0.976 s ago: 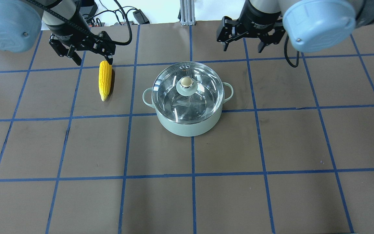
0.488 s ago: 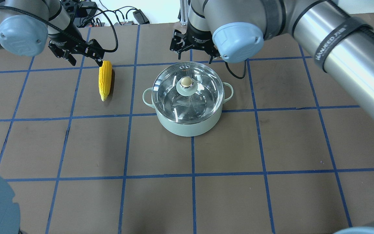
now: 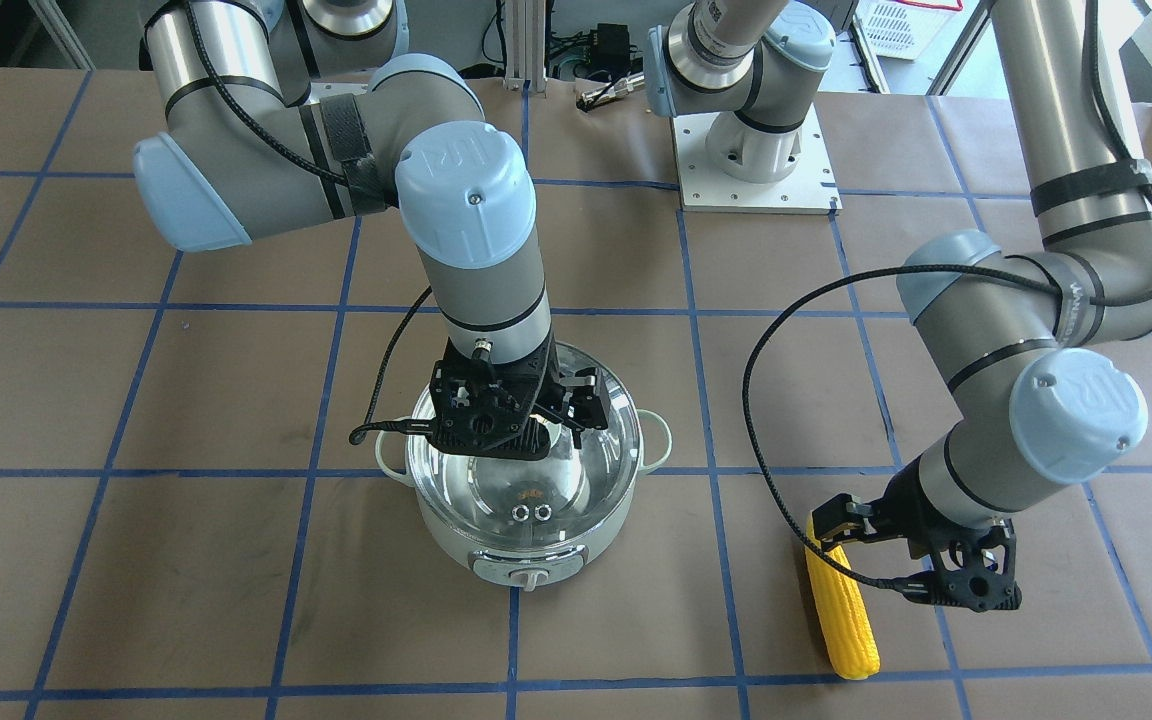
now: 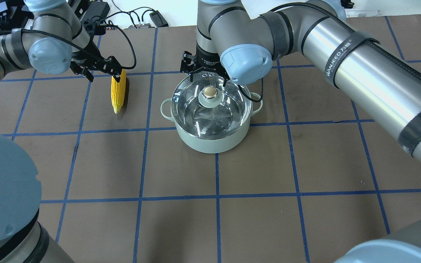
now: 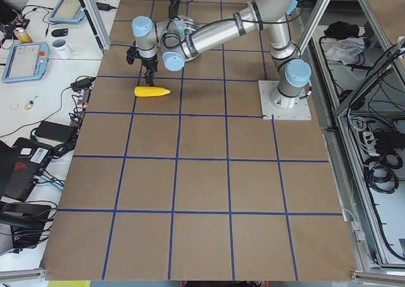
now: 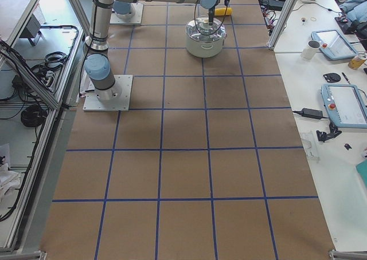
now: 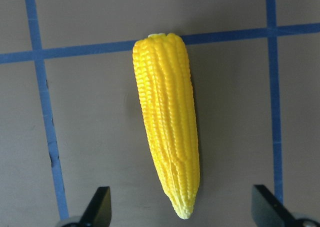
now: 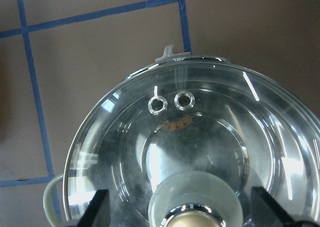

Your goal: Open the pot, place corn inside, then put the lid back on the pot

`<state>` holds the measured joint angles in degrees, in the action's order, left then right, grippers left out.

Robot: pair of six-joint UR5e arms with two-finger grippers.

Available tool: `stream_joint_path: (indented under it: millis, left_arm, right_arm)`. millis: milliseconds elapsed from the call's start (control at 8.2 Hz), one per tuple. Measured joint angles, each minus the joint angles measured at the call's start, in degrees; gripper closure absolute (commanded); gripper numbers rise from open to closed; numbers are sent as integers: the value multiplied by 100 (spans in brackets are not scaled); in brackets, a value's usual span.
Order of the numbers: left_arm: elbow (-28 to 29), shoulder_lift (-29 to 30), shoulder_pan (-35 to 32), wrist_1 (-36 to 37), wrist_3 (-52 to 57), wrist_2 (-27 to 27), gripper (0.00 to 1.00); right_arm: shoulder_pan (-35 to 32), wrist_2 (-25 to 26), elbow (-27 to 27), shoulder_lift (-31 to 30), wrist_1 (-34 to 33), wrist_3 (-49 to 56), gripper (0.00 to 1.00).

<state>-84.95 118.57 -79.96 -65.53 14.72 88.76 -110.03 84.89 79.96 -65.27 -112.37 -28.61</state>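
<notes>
Next, the right gripper grabs the glass lid by the narrow beige knob (image 8: 193,218), since the lid spreads far wider than the open fingers.
The mint-green pot (image 4: 210,143) stands mid-table with its glass lid (image 4: 196,113) on; it also shows in the front view (image 3: 526,562). My right gripper (image 4: 207,81) is open and hovers just above the lid, at its beige knob (image 4: 209,92). In the right wrist view the knob (image 8: 197,218) sits low between the open fingers. The yellow corn (image 4: 117,91) lies on the table to the pot's left. My left gripper (image 4: 102,76) is open and hovers above the corn, nearer its narrow end. The left wrist view shows the whole corn (image 7: 167,137), untouched.
Blue tape lines grid the brown table. Cables and a power adapter (image 4: 157,17) lie past the far edge. The white base plate (image 3: 756,170) of an arm sits on the robot's side. A bench with tablets (image 6: 344,102) runs along the table's far side.
My right arm has swung in from the far right to above the pot's lid. My left gripper has moved across and down over the corn. Corn, pot and lid have not moved.
</notes>
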Motion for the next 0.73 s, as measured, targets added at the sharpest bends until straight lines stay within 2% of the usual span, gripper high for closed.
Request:
stream_joint_path:
  millis: [244,488,610,732]
  left_arm:
    - [3,397,5,277,-50,-5,0]
    - [-1,636,6,373,-71,-37,0]
    - [0,728,7,384,-71,-40,0]
    - [2,801,7,389,-76,-40,25]
  right_arm:
    - [-33,12,118,3,-14,-56,1]
    - [-42,71,154,-1,3,-90,11]
    - [-44,81,162,-4,17,-98,13]
    - [-45,83,179,-7,25,-111,13]
